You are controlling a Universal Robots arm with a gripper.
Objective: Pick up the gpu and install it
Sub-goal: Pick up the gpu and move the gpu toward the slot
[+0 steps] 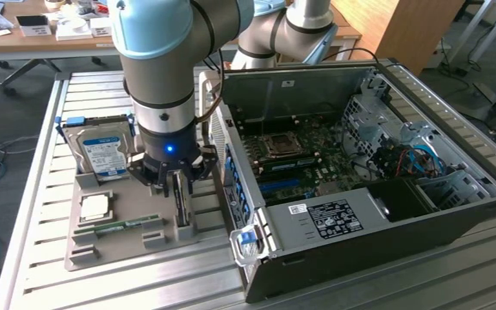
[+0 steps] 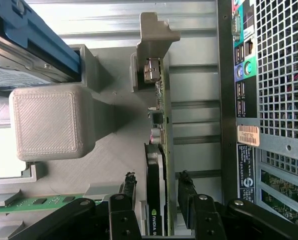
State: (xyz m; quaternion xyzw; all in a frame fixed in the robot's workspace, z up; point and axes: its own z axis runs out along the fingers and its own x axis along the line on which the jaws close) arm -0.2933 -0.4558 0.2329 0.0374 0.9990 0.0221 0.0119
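Observation:
My gripper's fingers reach down beside both sides of the GPU's black fan cover, so closing now would catch the GPU.
The gpu (image 1: 180, 205) stands on its edge in a slot of the grey printed holder (image 1: 114, 253), just beside the open computer case (image 1: 454, 213). In the wrist view the gpu (image 2: 156, 150) is a thin dark card with its black fan shroud on one face and a silvery end bracket (image 2: 155, 30) at the far end. My gripper (image 1: 177, 184) hangs directly over it. The gripper (image 2: 158, 186) is open, with one black finger (image 2: 130, 186) on each side of the card and a small gap on both sides.
The holder also carries a silver hard drive (image 1: 103, 154) with a blue-white label, a processor chip (image 1: 95, 206) and a green memory stick (image 1: 119, 226). The case's motherboard (image 1: 293, 155) lies exposed. The case's rear panel (image 2: 269, 100) is close beside the gripper.

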